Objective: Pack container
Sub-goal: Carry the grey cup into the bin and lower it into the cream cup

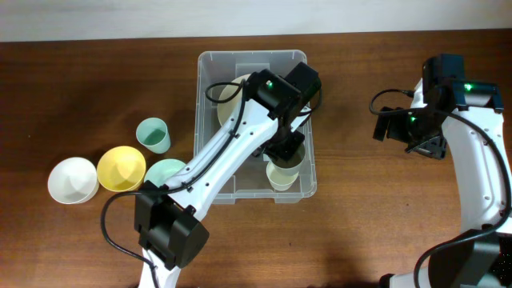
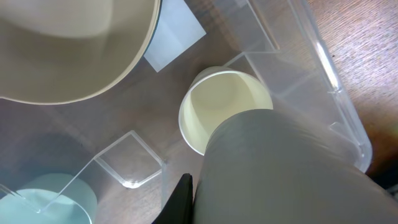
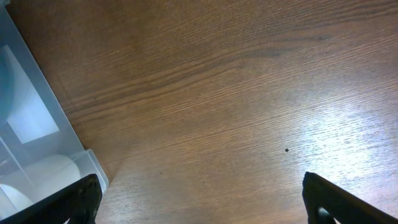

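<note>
I should release the pale grey cup from my left gripper now, because the pale grey cup's narrow end overlaps the opening of the upright cream cup.
The clear container (image 1: 212,72) stands mid-table; its rim (image 2: 336,81) and white label (image 2: 171,34) show in the left wrist view. Inside are a cream bowl (image 1: 230,100) (image 2: 68,50) and an upright cream cup (image 1: 282,176) (image 2: 217,106). My left gripper (image 1: 286,150) (image 2: 267,208) is above the container, shut on a pale grey cup (image 2: 292,162) held just above and beside the cream cup. Only one black finger shows. My right gripper (image 1: 392,126) (image 3: 202,205) is open and empty over bare wood, right of the container's corner (image 3: 37,124).
Left of the container stand a teal cup (image 1: 152,134), a yellow bowl (image 1: 122,168), a white bowl (image 1: 73,180) and a teal bowl (image 1: 164,172), which also shows through the wall (image 2: 43,199). The table is dark wood.
</note>
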Controlling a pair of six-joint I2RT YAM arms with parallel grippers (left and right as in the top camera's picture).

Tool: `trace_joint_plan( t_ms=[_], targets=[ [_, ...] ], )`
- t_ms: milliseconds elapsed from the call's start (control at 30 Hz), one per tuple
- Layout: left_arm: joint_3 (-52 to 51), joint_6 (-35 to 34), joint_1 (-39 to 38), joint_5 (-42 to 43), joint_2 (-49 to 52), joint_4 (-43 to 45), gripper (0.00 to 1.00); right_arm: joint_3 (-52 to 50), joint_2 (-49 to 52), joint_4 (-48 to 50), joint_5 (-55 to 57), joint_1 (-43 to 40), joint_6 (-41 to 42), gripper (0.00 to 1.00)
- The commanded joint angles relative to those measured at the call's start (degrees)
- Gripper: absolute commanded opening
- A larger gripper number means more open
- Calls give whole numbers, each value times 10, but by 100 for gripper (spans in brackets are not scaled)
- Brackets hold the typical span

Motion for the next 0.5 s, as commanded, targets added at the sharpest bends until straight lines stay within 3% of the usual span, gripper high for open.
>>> trace_joint_plan(
  t_ms=[0,167,367,467],
  targets=[
    [-5,9,0,-14,-2,3,1,-1,0,-1,9,0,-6,99],
    [-5,9,0,-15,8,2,4,-1,0,-1,9,0,-6,99],
    [-5,9,0,-15,14,-2,37,-1,0,-1,9,0,-6,99],
    [-5,9,0,-15,14,-1,44,-1,0,-1,9,0,-6,99]
  ],
)
